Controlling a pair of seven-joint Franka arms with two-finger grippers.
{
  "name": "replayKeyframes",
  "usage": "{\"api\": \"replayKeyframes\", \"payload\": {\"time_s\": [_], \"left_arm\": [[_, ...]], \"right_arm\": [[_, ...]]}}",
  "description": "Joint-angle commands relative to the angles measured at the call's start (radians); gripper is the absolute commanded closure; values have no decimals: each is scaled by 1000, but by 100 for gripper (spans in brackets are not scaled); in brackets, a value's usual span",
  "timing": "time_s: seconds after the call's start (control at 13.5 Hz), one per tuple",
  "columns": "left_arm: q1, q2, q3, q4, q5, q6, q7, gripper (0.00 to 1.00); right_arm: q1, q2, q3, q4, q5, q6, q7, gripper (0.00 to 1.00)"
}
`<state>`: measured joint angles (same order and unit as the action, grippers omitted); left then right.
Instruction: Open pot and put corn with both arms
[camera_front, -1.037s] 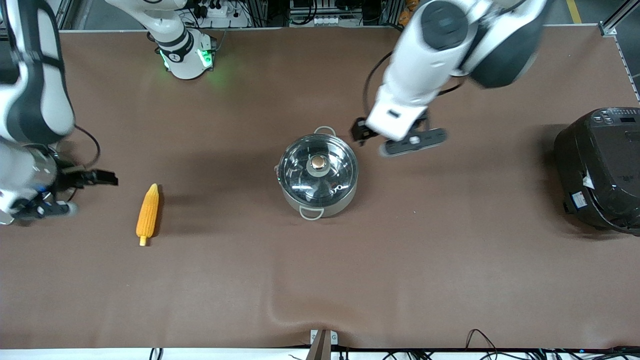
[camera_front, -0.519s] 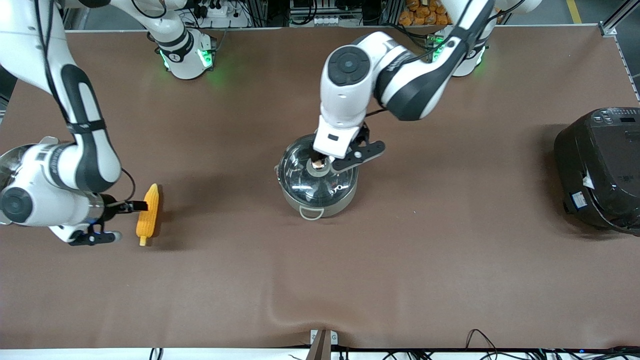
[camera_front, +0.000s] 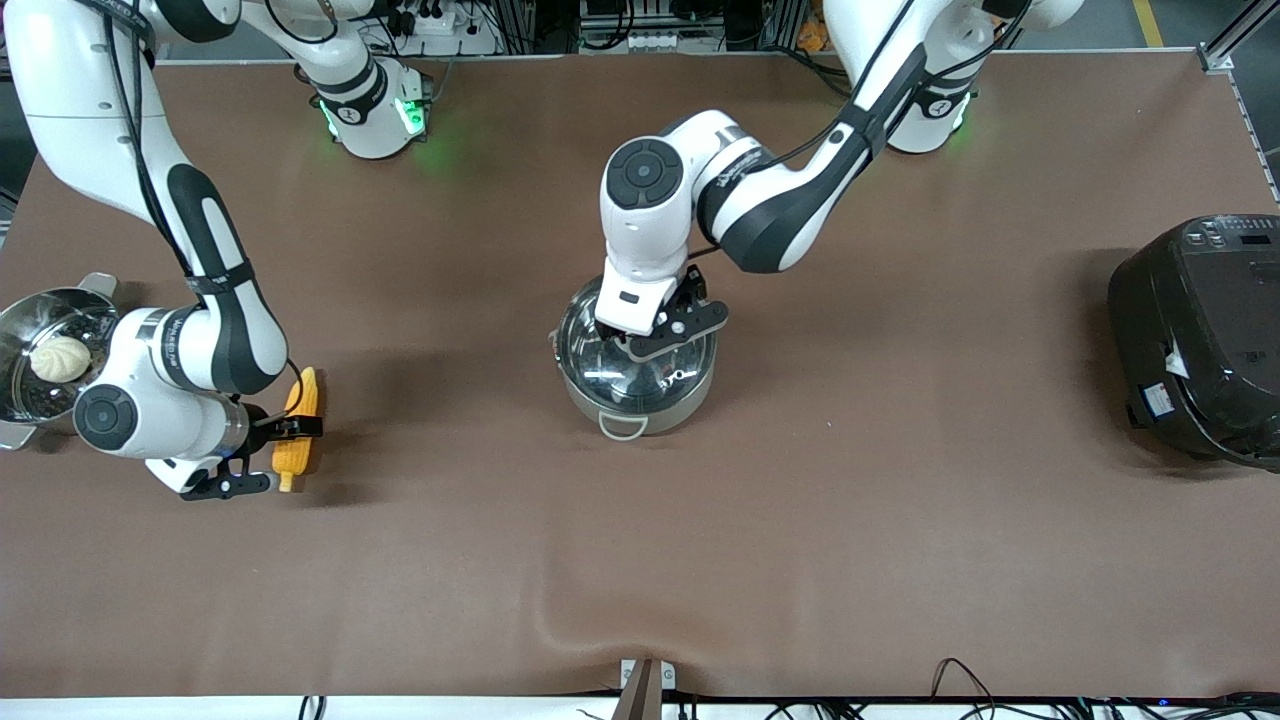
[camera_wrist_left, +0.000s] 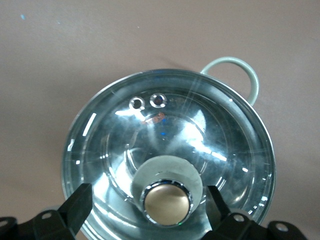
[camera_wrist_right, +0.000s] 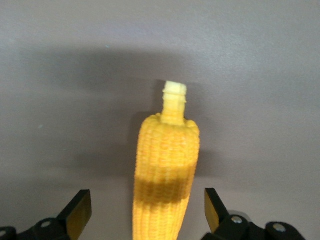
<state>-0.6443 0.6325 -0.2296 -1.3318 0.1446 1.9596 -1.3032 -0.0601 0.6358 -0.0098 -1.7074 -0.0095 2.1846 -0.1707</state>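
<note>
My left gripper lowers first, since its fingers are above the knob and it is too early to close on the round metallic knob (camera_wrist_left: 167, 204) on the glass lid (camera_wrist_left: 165, 125).
The steel pot (camera_front: 640, 408) stands mid-table with its glass lid (camera_front: 612, 372) on. My left gripper (camera_front: 643, 336) is low over the lid, open. In the left wrist view its fingers stand on either side of the round metallic knob (camera_wrist_left: 167, 201), clear of it. The left gripper (camera_wrist_left: 149, 199) holds nothing. The yellow corn (camera_front: 305, 392) lies on the table toward the right arm's end, stub toward the front camera. My right gripper (camera_front: 290, 440) is down over it, open. In the right wrist view (camera_wrist_right: 146, 206) the jaws straddle the corn (camera_wrist_right: 167, 160) without touching it.
A steel steamer pot with a white bun (camera_front: 45, 358) stands at the right arm's end of the table, close to the right arm's wrist. A big black cooker (camera_front: 1200, 340) stands at the left arm's end. The table is brown cloth (camera_front: 900, 520).
The left gripper moved from beside the pot to low over the lid knob. The right gripper moved onto the corn and lowered around it. Pot, lid and corn have not moved.
</note>
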Motion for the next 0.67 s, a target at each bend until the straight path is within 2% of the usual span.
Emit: {"api": "replayKeyframes", "payload": {"time_s": [0.0,0.3,0.37,0.44,0.52,0.59], "left_arm": [[-23,24,9,36,32,8,-39,0],[-26,42,9,34,33,48,-64,0],[-26,42,9,31,33,48,-64,0],[-26,49,7,31,33,48,-64,0],[-26,52,7,31,33,48,-64,0],[-26,52,7,31,32,48,-64,3]], "right_arm": [[-15,10,7,-41,-18,44,-6,0],[-33,25,8,-43,-15,76,-3,0],[-35,25,8,-43,-12,73,2,36],[-32,25,8,-43,-7,72,8,77],[-32,25,8,-44,-6,72,10,98],[-32,25,8,-44,-6,72,10,100]]}}
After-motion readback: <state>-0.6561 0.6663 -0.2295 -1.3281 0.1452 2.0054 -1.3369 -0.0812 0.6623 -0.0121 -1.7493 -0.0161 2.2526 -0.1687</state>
